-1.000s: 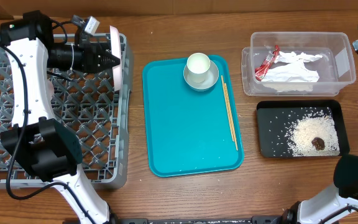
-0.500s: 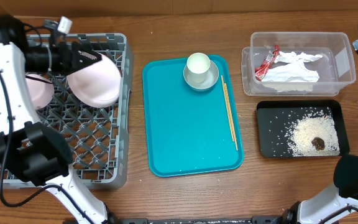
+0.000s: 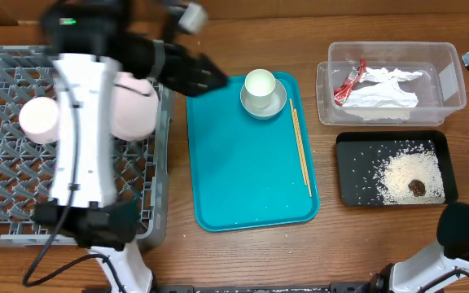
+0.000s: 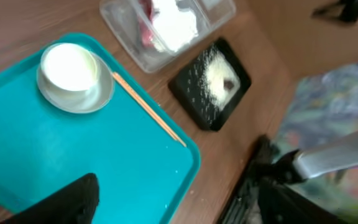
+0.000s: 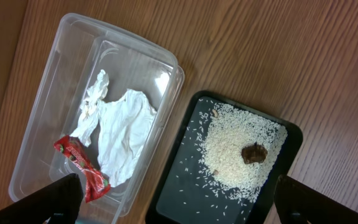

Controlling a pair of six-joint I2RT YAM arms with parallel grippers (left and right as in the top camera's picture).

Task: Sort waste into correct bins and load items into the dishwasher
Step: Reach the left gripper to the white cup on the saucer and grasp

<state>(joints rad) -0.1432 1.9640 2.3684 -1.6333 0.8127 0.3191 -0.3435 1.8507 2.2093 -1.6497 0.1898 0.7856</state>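
Note:
My left gripper grabs the white cup by its rim [image 3: 250, 85] [image 4: 57, 78] next, which leaves its base free for loading it tipped into the dishwasher.
My left gripper [image 3: 210, 77] is open and holds nothing. It hangs over the left edge of the teal tray [image 3: 243, 187], just right of the dishwasher rack [image 3: 23, 212]. In the rack are a large pink plate [image 3: 135, 107] and a smaller pink bowl [image 3: 39, 119]. A white cup [image 3: 260, 84] stands on a saucer [image 3: 273, 106] at the tray's far end; in the left wrist view the cup [image 4: 70, 64] lies ahead of the fingers. My right gripper [image 5: 188, 205] is open above both bins. The clear tub [image 5: 48, 93] holds the napkin [image 5: 122, 130] and red wrapper [image 5: 82, 169]. The black tray [image 5: 182, 199] holds rice [image 5: 235, 158] and a brown lump [image 5: 254, 152].
A pair of wooden chopsticks [image 3: 300, 148] lies along the right side of the teal tray. The clear tub [image 3: 454, 81] and the black tray [image 3: 350, 167] sit side by side at the table's right, close to my right arm at the frame edge.
My left gripper opened and let go of the large plate, which now rests in the rack. The arm then swung right, from over the rack to the teal tray's edge.

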